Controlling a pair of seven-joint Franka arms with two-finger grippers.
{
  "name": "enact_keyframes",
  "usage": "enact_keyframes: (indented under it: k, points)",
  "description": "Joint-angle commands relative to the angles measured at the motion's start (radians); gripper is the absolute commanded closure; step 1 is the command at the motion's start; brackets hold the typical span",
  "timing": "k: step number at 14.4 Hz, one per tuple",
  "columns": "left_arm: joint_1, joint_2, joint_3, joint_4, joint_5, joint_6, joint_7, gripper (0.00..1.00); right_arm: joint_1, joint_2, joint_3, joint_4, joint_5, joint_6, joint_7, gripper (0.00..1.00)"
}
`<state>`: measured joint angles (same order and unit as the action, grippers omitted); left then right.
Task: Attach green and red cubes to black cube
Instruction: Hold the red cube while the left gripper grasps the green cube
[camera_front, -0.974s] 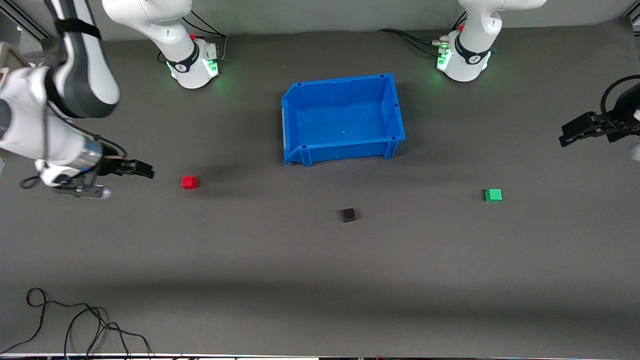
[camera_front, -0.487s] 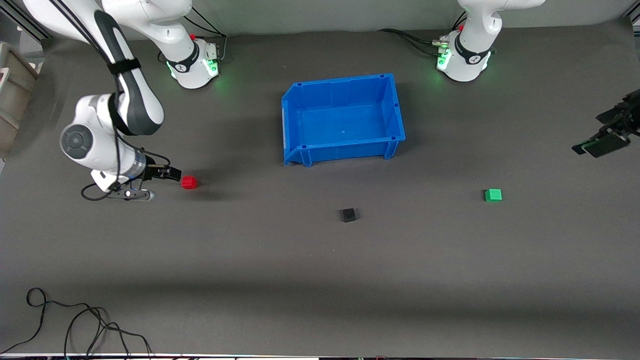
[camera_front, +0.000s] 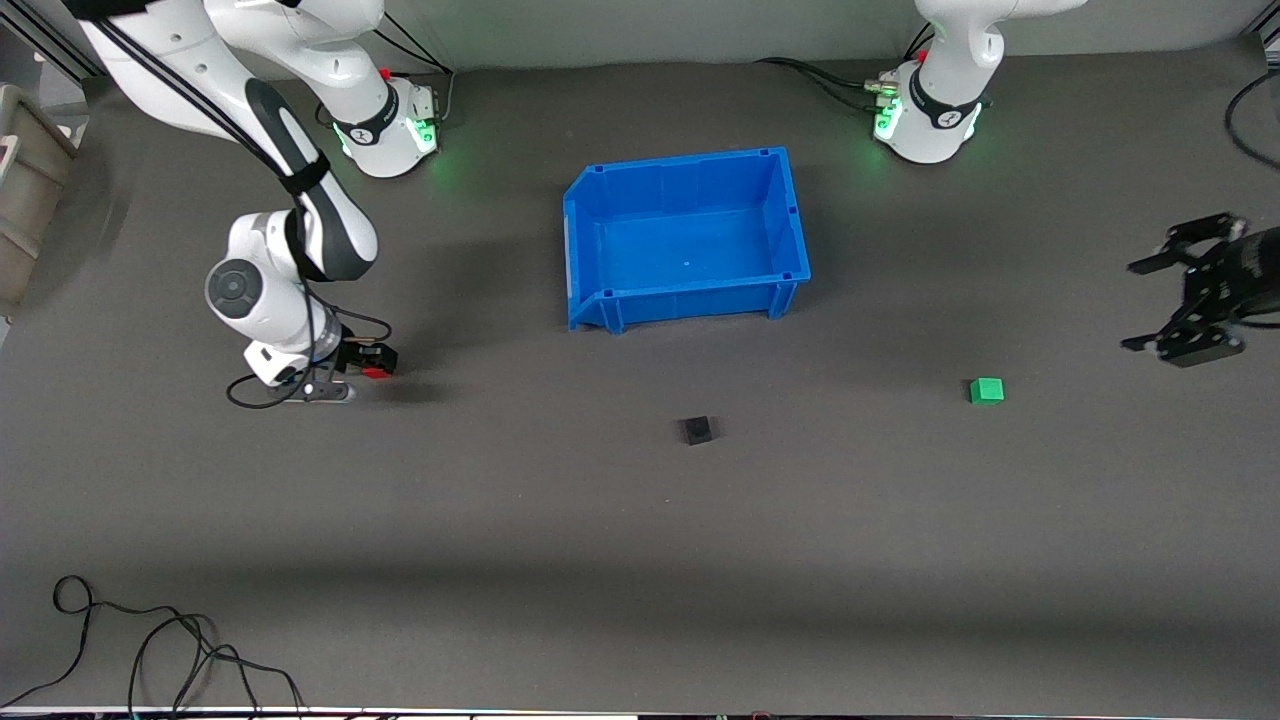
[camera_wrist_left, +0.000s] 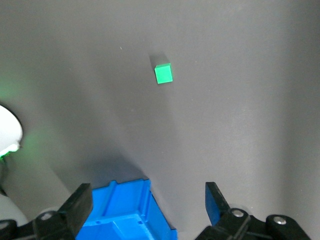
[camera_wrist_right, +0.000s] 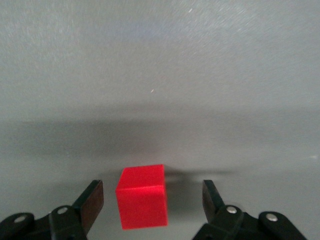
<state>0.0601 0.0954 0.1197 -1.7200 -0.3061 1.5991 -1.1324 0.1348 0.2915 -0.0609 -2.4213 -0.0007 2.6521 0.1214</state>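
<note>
The left gripper takes the green cube (camera_front: 986, 390) by two opposite sides next, to attach it to the black cube (camera_front: 697, 430).
The red cube (camera_front: 377, 372) sits on the dark mat at the right arm's end of the table. My right gripper (camera_front: 372, 360) is low at it and open. In the right wrist view the red cube (camera_wrist_right: 142, 196) lies between the fingers (camera_wrist_right: 94, 197) with a gap on each side. The black cube (camera_front: 697, 430) sits mid-table, nearer the front camera than the bin. The green cube (camera_front: 986, 390) sits toward the left arm's end and shows in the left wrist view (camera_wrist_left: 163, 73). My left gripper (camera_front: 1142, 304) is open and empty, up in the air beside the green cube.
An empty blue bin (camera_front: 790, 215) stands mid-table, farther from the front camera than the cubes; its corner shows in the left wrist view (camera_wrist_left: 125, 212). Black cables (camera_front: 150, 640) lie near the front edge at the right arm's end.
My right gripper has come down through the air to the red cube and now straddles it. My left gripper has turned and shifted slightly at its end of the table. The cubes have not moved.
</note>
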Motion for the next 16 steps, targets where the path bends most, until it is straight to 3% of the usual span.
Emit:
enact_keyframes:
  k: [1, 3, 6, 11, 13, 15, 16]
  points:
    - [0.035, -0.026, -0.005, -0.166, -0.076, 0.147, -0.029, 0.0, 0.003, 0.001, 0.01, -0.004, -0.022, 0.017, 0.014, 0.14]
    - [0.038, -0.022, -0.005, -0.292, -0.119, 0.305, -0.012, 0.0, 0.003, 0.02, 0.01, -0.004, -0.022, 0.037, 0.012, 0.21]
    - [0.037, 0.036, -0.006, -0.38, -0.177, 0.471, 0.048, 0.0, 0.002, 0.034, 0.01, -0.002, -0.028, 0.052, 0.009, 0.26]
    - [0.038, 0.156, -0.006, -0.443, -0.324, 0.619, 0.252, 0.0, 0.003, 0.069, 0.01, 0.002, -0.032, 0.11, -0.002, 0.39]
    - [0.04, 0.208, -0.006, -0.446, -0.35, 0.668, 0.302, 0.0, 0.003, 0.066, 0.012, 0.004, -0.06, 0.126, 0.0, 0.56]
    - [0.041, 0.237, -0.006, -0.473, -0.43, 0.714, 0.409, 0.0, 0.002, 0.054, 0.01, 0.005, -0.067, 0.118, -0.005, 0.57]
    - [0.055, 0.245, -0.006, -0.489, -0.467, 0.737, 0.468, 0.0, 0.002, 0.051, 0.012, 0.004, -0.067, 0.115, -0.009, 0.64]
